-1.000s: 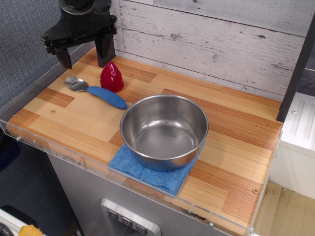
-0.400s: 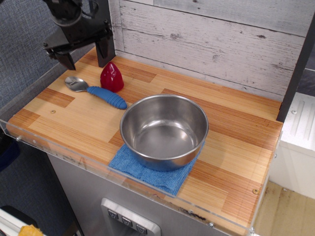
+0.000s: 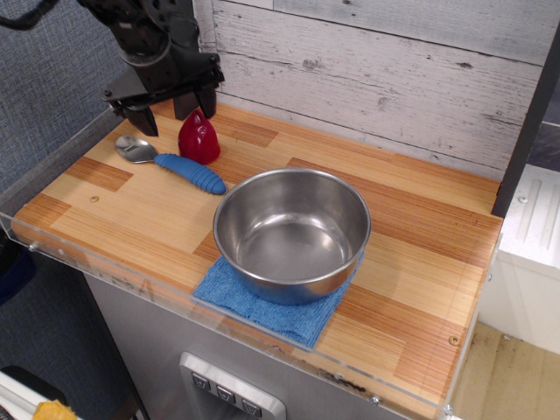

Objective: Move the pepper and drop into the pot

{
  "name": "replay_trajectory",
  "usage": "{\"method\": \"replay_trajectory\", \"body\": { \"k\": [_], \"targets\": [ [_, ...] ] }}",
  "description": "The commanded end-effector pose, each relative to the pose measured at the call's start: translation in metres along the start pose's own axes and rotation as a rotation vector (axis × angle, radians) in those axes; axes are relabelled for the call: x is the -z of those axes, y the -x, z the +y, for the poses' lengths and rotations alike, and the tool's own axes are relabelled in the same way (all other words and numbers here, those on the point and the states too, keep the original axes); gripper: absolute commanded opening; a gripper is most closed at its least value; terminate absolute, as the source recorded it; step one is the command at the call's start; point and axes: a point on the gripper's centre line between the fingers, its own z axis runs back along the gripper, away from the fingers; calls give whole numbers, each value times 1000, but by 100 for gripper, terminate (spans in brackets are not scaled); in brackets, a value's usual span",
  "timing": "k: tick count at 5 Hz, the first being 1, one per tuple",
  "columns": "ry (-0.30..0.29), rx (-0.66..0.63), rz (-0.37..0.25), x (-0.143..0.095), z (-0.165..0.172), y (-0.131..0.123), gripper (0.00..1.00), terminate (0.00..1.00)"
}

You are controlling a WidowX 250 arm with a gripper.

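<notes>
I need to grab the red pepper by its body [image 3: 199, 143] next, with my gripper, to drop it into the pot.
The red pepper [image 3: 199, 137] stands upright on the wooden counter at the back left, tip up. The pot [image 3: 355, 210], a shiny steel bowl, sits empty in the middle front on a blue cloth [image 3: 262, 311]. My black gripper [image 3: 175, 114] hangs open just behind and left of the pepper, slightly above it. One finger [image 3: 144, 121] is left of the pepper and the other [image 3: 194, 103] is right behind its tip. The jaws hold nothing.
A metal spoon with a blue handle [image 3: 188, 171] lies just in front of the pepper, between it and the pot. A clear acrylic rim [image 3: 105, 273] edges the counter. A whitewashed plank wall [image 3: 367, 70] stands behind.
The gripper has moved right and down toward the pepper and turned a little. Pepper, spoon and pot have not moved.
</notes>
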Motion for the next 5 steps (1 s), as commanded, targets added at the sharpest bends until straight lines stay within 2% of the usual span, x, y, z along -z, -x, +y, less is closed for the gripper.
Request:
{"method": "replay_trajectory", "body": {
  "k": [1, 3, 4, 5],
  "targets": [
    [-13, 18, -25, 9, -6, -6, 100, 0],
    [-36, 25, 1, 30, -3, -6, 100, 0],
    [-43, 38, -14, 37, -8, -5, 0, 0],
    [-58, 43, -19, 38, -13, -5, 0, 0]
  ]
}}
